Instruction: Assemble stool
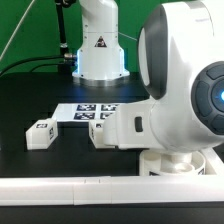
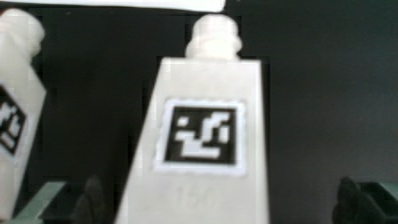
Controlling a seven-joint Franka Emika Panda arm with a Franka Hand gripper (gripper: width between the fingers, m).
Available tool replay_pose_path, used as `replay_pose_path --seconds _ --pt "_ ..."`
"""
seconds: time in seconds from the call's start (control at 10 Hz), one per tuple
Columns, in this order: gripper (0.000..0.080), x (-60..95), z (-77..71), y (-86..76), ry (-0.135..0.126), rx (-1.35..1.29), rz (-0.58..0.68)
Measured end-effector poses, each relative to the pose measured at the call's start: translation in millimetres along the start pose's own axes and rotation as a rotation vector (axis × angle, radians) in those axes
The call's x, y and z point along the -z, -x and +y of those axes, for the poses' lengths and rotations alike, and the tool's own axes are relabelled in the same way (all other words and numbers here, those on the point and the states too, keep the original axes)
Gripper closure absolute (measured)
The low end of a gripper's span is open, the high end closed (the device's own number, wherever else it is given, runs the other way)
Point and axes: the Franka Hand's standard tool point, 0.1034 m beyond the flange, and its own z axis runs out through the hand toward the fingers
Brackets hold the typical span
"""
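Note:
My gripper should close on the white leg block now, since its fingers are low on either side of the block's near end.
In the wrist view a white leg block with a black-and-white tag and a small peg at its far end lies on the black table. My gripper is open. Its two dark fingertips stand on either side of the leg's near end, with gaps on both sides. Another white tagged part lies beside this leg, cut off by the frame edge. In the exterior view one leg block lies at the left and another beside my arm. The round seat shows partly under the arm. The gripper is hidden there.
The marker board lies flat behind the legs, in front of the robot base. A long white border rail runs along the near table edge. My arm's large white link blocks the exterior view's right.

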Motion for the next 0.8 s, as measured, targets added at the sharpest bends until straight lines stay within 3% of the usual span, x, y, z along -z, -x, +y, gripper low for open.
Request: replay_pose_path --seconds 0.2,0.3,0.4,0.5,0.6,0.8 --pt "0.0151 -3.1 -1.1 2.8 0.005 0.004 -0.019" --pt "0.0286 -3.1 -1.0 2.8 0.005 0.004 -0.019" --pt "0.0286 -3.1 -1.0 2.8 0.005 0.004 -0.019" --pt "0.0425 -3.1 -1.0 2.9 0.005 0.004 -0.019" --pt "0.0464 -3.1 -1.0 2.9 0.005 0.004 -0.02" --pt "0.0464 -3.1 -1.0 2.9 0.005 0.004 -0.02"
